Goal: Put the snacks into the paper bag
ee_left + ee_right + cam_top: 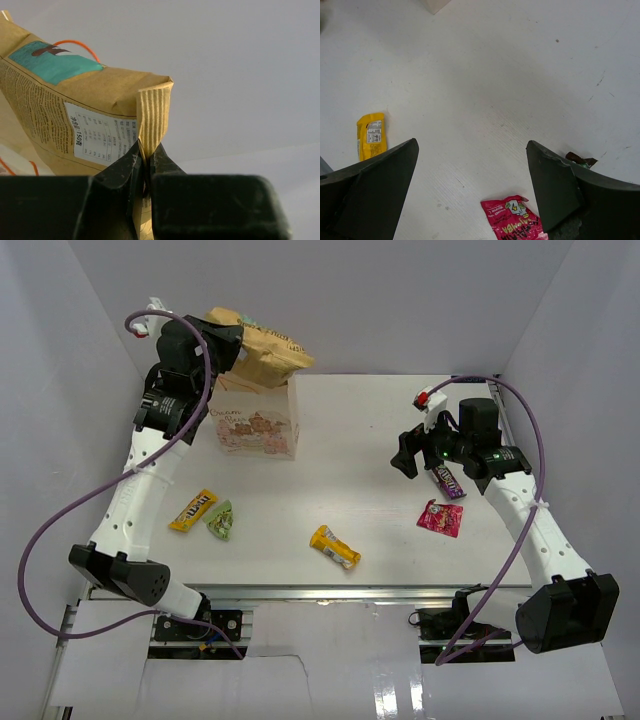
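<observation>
The chip bag's loose end slants past the paper bag's rim, so the robot's left gripper should stay closed on the chip bag for now and lower it about 6 cm before letting go.
My left gripper (228, 348) is shut on the crimped end of the large gold chip bag (265, 352) and holds it just above the cream paper bag (258, 427). In the left wrist view, the fingers (146, 152) pinch the chip bag's (85, 100) seal, and a red cord handle (75, 45) shows behind it. My right gripper (408, 455) is open and empty above the table, beside the purple bar (448, 480). The red-pink pouch (440, 517), yellow-orange bar (335, 546), yellow candy packet (193, 510) and green packet (221, 520) lie on the table.
In the right wrist view, the open gripper (471, 145) frames the red-pink pouch (517, 220) below and the yellow-orange bar (371, 135) at left. White walls enclose the table (360, 420) on three sides.
</observation>
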{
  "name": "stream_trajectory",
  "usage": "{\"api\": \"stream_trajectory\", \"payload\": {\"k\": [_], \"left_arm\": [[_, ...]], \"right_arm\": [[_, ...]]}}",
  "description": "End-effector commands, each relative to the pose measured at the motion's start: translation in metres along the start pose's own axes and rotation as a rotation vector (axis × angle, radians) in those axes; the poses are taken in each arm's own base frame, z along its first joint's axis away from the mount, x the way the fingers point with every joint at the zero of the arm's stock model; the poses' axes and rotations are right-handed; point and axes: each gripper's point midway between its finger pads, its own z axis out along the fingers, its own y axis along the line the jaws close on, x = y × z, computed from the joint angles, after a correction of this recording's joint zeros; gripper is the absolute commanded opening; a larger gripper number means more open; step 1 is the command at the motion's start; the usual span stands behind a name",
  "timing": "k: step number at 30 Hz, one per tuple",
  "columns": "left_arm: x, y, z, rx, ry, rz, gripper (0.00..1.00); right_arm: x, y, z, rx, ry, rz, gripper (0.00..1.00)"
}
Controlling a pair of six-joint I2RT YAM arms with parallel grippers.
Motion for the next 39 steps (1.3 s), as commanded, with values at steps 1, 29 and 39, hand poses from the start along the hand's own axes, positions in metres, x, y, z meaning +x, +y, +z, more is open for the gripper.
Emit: {"api": "stream_trajectory", "payload": {"k": [1, 29, 39], "left_arm": [[-0.008, -0.007, -0.01, 0.039, -0.003, -0.05, 0.0], [-0.008, 0.026, 0.019, 0.021, 0.106, -0.04, 0.8], [-0.04, -0.003, 0.01, 0.147, 0.094, 0.09, 0.84]], "right_arm": [[-0.01, -0.004, -0.003, 0.023, -0.047, -0.019, 0.94], [-0.004, 0.02, 0.0, -0.136, -0.041, -0.067, 0.95], [0.008, 0.05, -0.002, -0.344, -0.024, -0.147, 0.96]]}}
